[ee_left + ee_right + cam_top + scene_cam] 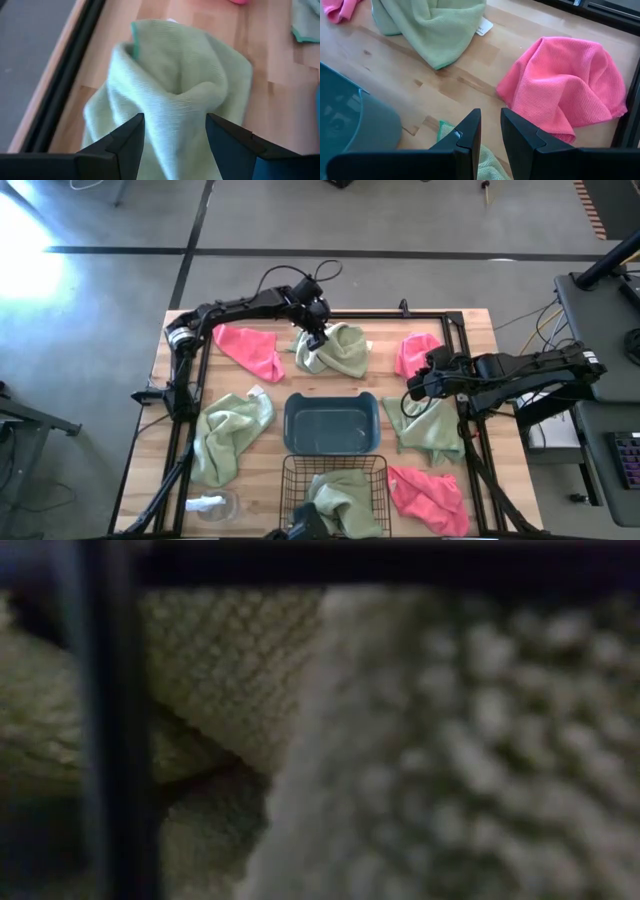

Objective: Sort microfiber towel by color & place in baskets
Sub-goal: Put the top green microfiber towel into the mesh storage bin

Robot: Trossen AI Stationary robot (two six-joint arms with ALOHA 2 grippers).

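Note:
The sage green towel needs to be sorted into the wire basket (300, 480). My left gripper should grab it by its raised fold (322, 345) next.
My left gripper (318, 337) (175, 131) is open over the table's far middle. Its fingers stand either side of a raised fold of a sage green towel (338, 351) (175, 85). My right gripper (414, 386) (491, 120) hangs with its fingers a narrow gap apart. It is between a pink towel (415, 354) (565, 85) and a green towel (430, 425) whose corner (445, 131) lies on the wood. The blue-grey bin (330, 423) (350, 115) sits mid-table. The black wire basket (300, 480) at the near edge holds a green towel (345, 495) (230, 680). My left gripper comes at the green towel from above, and the raised fold (175, 107) fills the space between its open fingers (132, 137). I cannot tell whether they touch the cloth. The towel's lower part rests on the table.
Other towels lie on the wood: pink at far left (250, 348) and near right (425, 492), green at left (225, 438). A small white-and-clear object (208, 505) sits at the near left corner. A dark frame borders the table. The low view is filled by basket wire (105, 720) and cloth.

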